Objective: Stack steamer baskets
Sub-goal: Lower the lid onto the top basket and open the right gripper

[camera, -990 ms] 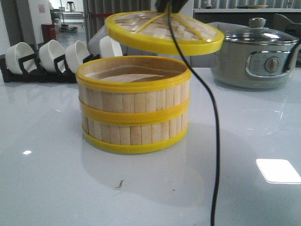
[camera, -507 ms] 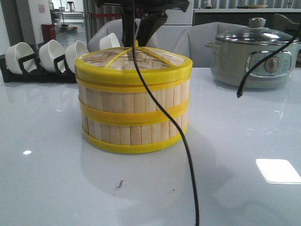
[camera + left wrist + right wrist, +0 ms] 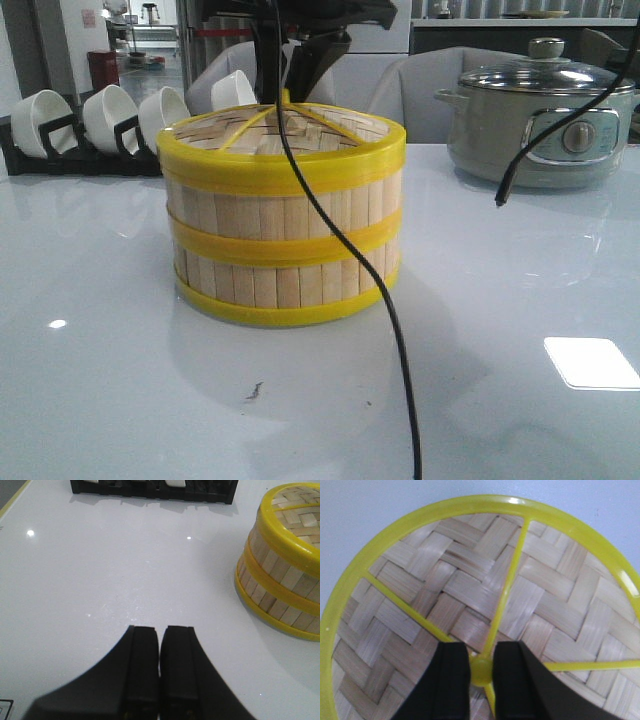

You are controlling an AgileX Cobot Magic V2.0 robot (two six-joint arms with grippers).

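Observation:
My right gripper should open now, because the woven lid is lying flat on the upper basket's yellow rim and would stay there.
Two steamer baskets stand stacked mid-table, the upper basket on the lower basket. The woven lid lies flat on the upper basket's yellow rim. Directly above the lid's centre, my right gripper is shut on the yellow knob, which shows between its black fingers over the lid. My left gripper is shut with nothing in it, low over bare table beside the stack and apart from it.
A black rack of white bowls runs along the back left, also seen as the rack beyond the left gripper. A grey-green electric pot sits back right. A black cable hangs in front of the stack.
The lid, tilted in the air above the stack a second ago, has come down and left onto the upper basket. The right arm came down with it.

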